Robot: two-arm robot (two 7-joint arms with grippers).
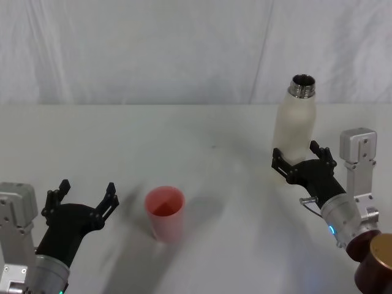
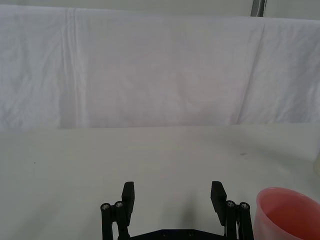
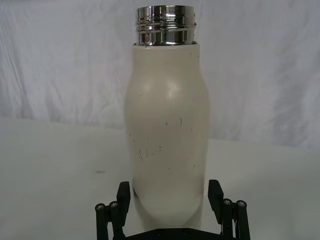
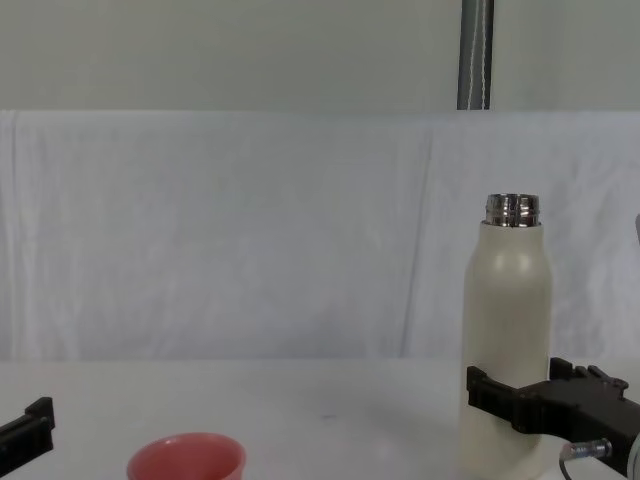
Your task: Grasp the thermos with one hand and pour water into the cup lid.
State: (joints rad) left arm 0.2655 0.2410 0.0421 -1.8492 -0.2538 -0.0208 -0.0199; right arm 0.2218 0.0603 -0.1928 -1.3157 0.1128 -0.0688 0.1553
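Observation:
My right gripper should hold the thermos by its lower body (image 4: pixel 497 432) next. The thermos can then pour into the cup lid from its open steel neck (image 4: pixel 512 210), which stays free.
The thermos (image 1: pixel 295 122) is a tall cream-white bottle with an open steel neck, standing upright at the right of the table. My right gripper (image 1: pixel 298 154) straddles its lower body. In the right wrist view the two black fingers (image 3: pixel 123 194) sit close on either side of the thermos (image 3: pixel 167 140), spread wide, so the right gripper (image 3: pixel 169 194) is open. The pink cup stands near the table's front middle, well left of the thermos. My left gripper (image 1: pixel 87 188) hovers open and empty just left of the cup.
The white table (image 1: pixel 202 141) runs back to a white cloth backdrop (image 1: pixel 153 49). A dark brown round object (image 1: pixel 376 263) sits at the lower right corner by my right arm. A grey pole (image 4: pixel 475 55) rises behind the cloth.

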